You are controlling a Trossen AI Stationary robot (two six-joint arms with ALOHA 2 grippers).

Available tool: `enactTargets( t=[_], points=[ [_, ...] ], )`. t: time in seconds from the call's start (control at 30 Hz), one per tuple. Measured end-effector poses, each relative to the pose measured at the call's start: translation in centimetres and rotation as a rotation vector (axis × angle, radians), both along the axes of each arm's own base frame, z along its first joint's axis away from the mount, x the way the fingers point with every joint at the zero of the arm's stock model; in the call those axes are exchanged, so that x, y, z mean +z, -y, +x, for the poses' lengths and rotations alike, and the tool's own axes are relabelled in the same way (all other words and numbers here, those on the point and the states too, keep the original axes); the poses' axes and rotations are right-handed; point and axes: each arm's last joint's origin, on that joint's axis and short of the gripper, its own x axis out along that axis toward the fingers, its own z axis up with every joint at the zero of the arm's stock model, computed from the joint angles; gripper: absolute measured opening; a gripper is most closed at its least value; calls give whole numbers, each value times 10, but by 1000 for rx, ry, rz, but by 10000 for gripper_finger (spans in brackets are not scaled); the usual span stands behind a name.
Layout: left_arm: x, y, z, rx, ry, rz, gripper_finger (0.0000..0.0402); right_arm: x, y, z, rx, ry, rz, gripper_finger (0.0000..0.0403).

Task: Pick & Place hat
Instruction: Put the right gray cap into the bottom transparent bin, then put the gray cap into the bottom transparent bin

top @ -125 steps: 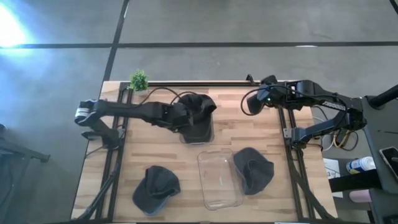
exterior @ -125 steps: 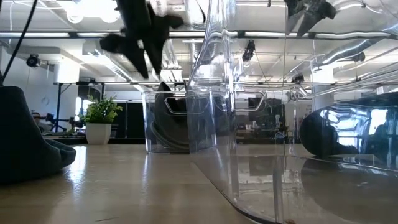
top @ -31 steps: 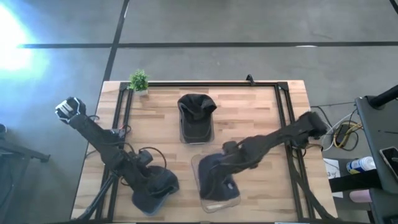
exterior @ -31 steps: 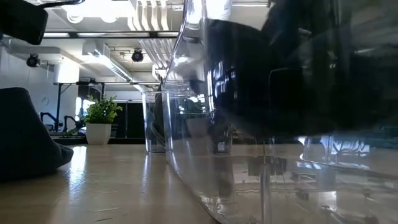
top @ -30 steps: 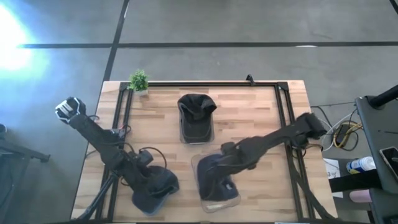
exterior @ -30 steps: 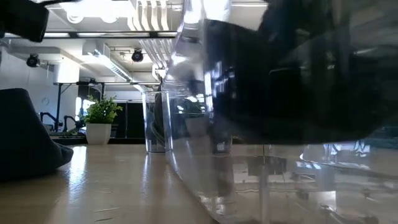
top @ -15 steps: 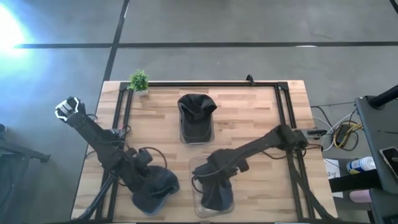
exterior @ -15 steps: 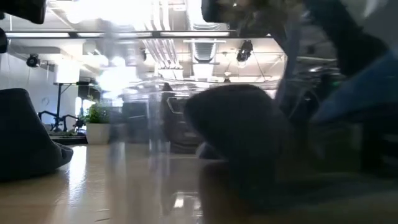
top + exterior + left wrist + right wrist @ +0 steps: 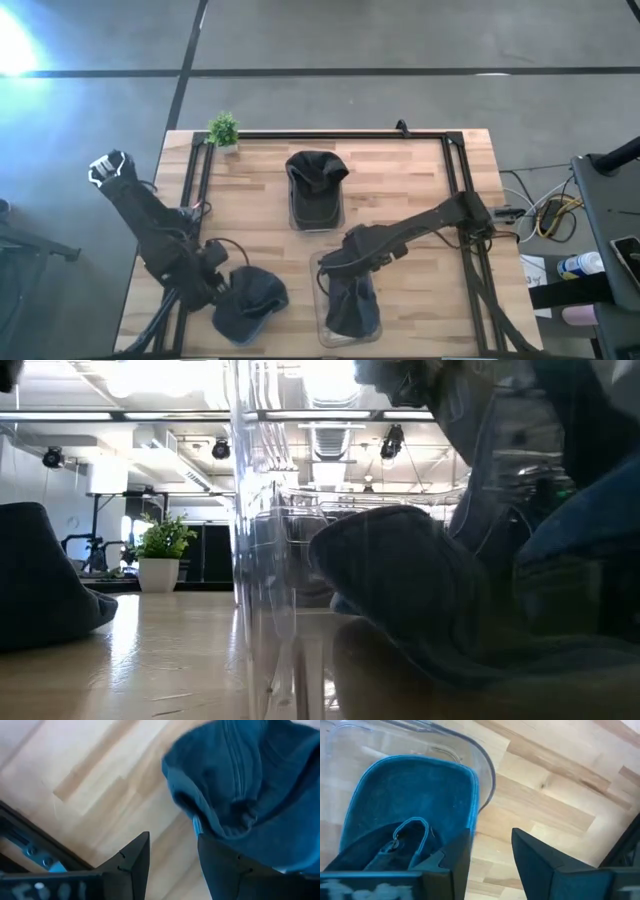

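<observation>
The left gripper should next grab the table's hat by its top's bottom rim (image 9: 231, 299) to place it in the clear bin.
Three dark blue hats show. One hat (image 9: 250, 302) lies on the table at the near left. One hat (image 9: 350, 305) lies in a clear bin (image 9: 322, 268) at the near middle, and it also shows in the low view (image 9: 400, 570). One hat (image 9: 315, 180) sits in a far clear bin. My left gripper (image 9: 220, 288) is open at the left edge of the near-left hat (image 9: 250, 780), with bare table between its fingers (image 9: 172, 852). My right gripper (image 9: 343, 272) is open and empty above the far end of the near bin (image 9: 490, 845). My left gripper has one finger (image 9: 220, 865) right beside the hat's lower edge (image 9: 196, 826); I cannot tell whether they touch. The hat lies on the table.
A small potted plant (image 9: 223, 130) stands at the far left corner. Black frame rails (image 9: 455, 190) run along the table's left, right and far sides. Bare wood lies between the two bins and at the near right.
My right gripper has carried its hat toward the table's near-left into the near bin, then drawn back toward the far edge; the hat now lies on the bin's floor. The bin has shifted a little. My left gripper has moved from over the near-left hat to its left edge.
</observation>
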Motion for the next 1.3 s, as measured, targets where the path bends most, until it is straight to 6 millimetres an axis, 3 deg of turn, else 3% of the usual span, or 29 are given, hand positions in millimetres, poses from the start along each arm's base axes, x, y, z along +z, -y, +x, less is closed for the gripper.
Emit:
enactTargets(
  t=[0.2, 0.33, 0.5, 0.87, 0.97, 1.13, 1.3],
  points=[
    [-8, 13, -9, -11, -24, -42, 158, 16, 1, -9, 58, 115, 37, 159],
    [-17, 24, -5, -37, 49, -146, 158, 30, 4, -14, 88, 246, 41, 178],
    [-30, 24, -4, 0, 65, -153, 158, 47, 11, -28, 96, 311, 7, 207],
    [-77, 32, 2, 51, 186, -318, 156, 53, 14, -40, 108, 321, 3, 251],
    [-82, 33, 4, 83, 240, -358, 128, 53, 14, -40, 108, 320, 2, 255],
    [-81, 30, 6, 100, 272, -333, 18, 59, 17, -47, 97, 305, -2, 249],
    [-65, 24, 8, 135, 337, -349, 8, 68, 20, -60, 40, 274, -33, 238]
  ],
)
